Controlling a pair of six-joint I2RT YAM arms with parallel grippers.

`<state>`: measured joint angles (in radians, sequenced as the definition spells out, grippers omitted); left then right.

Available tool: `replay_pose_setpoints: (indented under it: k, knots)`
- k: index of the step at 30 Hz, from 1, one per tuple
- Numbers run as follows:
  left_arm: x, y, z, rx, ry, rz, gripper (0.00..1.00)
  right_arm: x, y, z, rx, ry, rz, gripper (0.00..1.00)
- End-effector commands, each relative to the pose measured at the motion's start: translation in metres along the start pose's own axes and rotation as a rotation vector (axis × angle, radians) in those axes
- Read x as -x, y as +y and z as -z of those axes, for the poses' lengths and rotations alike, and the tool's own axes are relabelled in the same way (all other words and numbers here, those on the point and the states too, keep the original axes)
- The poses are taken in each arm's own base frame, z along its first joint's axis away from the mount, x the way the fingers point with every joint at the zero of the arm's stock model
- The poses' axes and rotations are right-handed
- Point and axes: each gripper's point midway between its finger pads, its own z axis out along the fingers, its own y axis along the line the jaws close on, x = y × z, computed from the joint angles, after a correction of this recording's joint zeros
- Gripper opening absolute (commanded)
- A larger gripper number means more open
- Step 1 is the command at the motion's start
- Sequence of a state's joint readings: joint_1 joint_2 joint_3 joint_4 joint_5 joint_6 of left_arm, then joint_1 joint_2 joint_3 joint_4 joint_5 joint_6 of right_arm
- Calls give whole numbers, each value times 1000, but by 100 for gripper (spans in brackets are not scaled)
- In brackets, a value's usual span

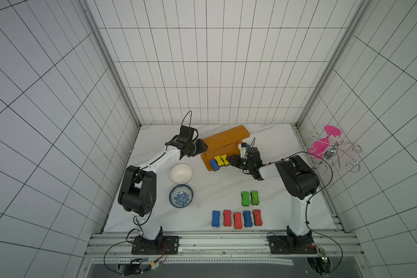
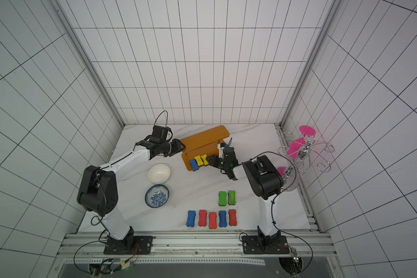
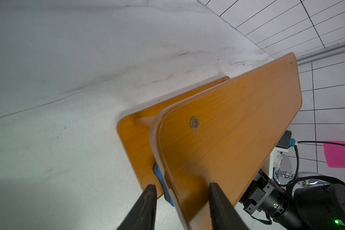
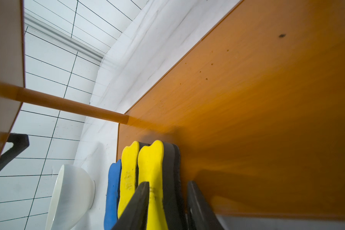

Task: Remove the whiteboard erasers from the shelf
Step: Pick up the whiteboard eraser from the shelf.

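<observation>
I should remove the nearer yellow eraser by grabbing its open side with my right gripper, away from its neighbour, beneath the upper board.
The orange two-tier shelf (image 1: 223,139) stands at the back of the table. On its lower board lie a blue eraser (image 1: 213,165) and two yellow erasers (image 1: 219,160), side by side. My right gripper (image 4: 168,182) is open, its fingers either side of the nearer yellow eraser (image 4: 150,163), with a small gap at the dark underside. My left gripper (image 3: 182,185) is open astride the corner of the shelf's upper board (image 3: 227,129), apart from the blue eraser (image 3: 165,186) below. On the table in front lie two green erasers (image 1: 245,198) and a row of blue and red erasers (image 1: 237,219).
A white bowl (image 1: 181,172) and a blue-patterned bowl (image 1: 181,196) sit left of centre, near the left arm. A chrome wire rack with pink discs (image 1: 332,149) stands on the table, near its right edge. Tiled walls close in the back and sides.
</observation>
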<state>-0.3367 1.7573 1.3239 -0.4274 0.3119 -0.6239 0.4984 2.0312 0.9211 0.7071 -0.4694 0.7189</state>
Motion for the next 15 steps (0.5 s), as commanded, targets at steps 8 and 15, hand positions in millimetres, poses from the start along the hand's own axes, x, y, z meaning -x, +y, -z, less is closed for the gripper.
replay_pose_setpoints:
  k: [8, 15]
  knots:
    - [-4, 8, -6, 21, 20, 2, 45, -7, -8, -10, -14, 28, 12, 32]
    - [-5, 9, -7, 16, 25, 6, 45, -11, -16, -7, -56, 36, 16, 5]
